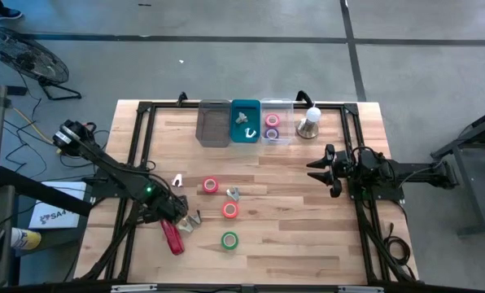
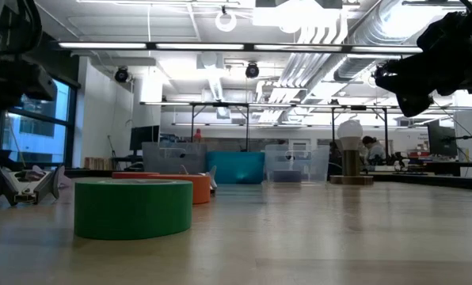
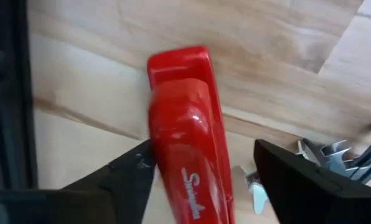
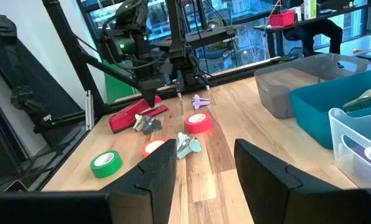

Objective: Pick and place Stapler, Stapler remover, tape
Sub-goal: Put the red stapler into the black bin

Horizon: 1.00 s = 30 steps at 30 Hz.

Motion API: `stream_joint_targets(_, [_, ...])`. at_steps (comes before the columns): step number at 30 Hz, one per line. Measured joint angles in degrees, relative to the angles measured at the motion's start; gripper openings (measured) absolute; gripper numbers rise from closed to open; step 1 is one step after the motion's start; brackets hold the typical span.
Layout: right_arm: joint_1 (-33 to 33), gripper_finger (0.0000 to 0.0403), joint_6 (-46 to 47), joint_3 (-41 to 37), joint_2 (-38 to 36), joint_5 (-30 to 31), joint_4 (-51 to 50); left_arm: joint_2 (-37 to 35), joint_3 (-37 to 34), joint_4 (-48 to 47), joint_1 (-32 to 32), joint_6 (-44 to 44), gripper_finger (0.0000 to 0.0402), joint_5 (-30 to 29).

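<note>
My left gripper goes lower next, before it closes on the stapler, since its fingers are still above the red stapler's body (image 1: 172, 238).
The red stapler (image 1: 174, 238) lies flat on the wooden table near its near left corner. My left gripper (image 1: 175, 215) is open and low over the stapler. In the left wrist view its two fingers stand on either side of the stapler's body (image 3: 188, 149). A silvery stapler remover (image 1: 193, 221) lies just beside the stapler, and two more (image 1: 233, 194) (image 1: 177, 181) lie farther off. Red (image 1: 211, 185), orange (image 1: 230, 210) and green (image 1: 229, 240) tape rolls lie flat mid-table. My right gripper (image 1: 324, 168) is open and empty above the table's right half. My left gripper comes at the stapler from above, with its fingers across the long body. One finger (image 3: 132, 171) is right against the stapler's side (image 3: 157, 158); I cannot tell whether it touches. The other finger stands clear. The stapler lies flat on the table.
Grey (image 1: 213, 122), teal (image 1: 244, 120) and clear (image 1: 276, 120) bins stand at the far edge. The teal one holds a stapler remover and the clear one holds pink and purple tape rolls. A white bulb on a round metal stand (image 1: 309, 122) stands right of the bins. Black frame rails run along the table's sides.
</note>
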Motion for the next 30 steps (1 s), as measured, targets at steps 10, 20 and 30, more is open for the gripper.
stream_joint_targets(10, [0.0,0.0154,0.0,0.0,0.0,0.0,0.0,0.0,-5.3,12.3,0.1,-2.5,0.0327,5.4])
stream_joint_targets(20, [0.0,0.0154,0.0,0.0,0.0,0.0,0.0,4.4,-5.7,16.0,0.1,-2.7,0.0238,8.4])
stream_joint_targets(30, [0.0,0.0154,0.0,0.0,0.0,-0.1,0.0,5.8,-5.6,17.1,0.2,-3.4,0.0181,10.2])
